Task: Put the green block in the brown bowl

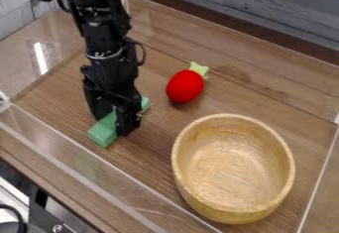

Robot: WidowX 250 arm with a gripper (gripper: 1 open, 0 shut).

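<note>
My gripper grabs the long sides of the green block [103, 131] next, to put it in the brown bowl.
The green block [103, 131] lies flat on the wooden table, left of centre, a mint bar mostly covered by my gripper [114, 119]. The gripper points straight down with its jaws open and straddles the block, fingertips down at its level. Whether the fingers touch the block I cannot tell. The brown bowl [236, 207] stands empty at the front right, well apart from the block.
A red strawberry-like object [185, 86] with a green top lies between the arm and the bowl. Clear plastic walls [40, 143] fence the table on the left, front and right. The black arm [95, 29] rises toward the upper left.
</note>
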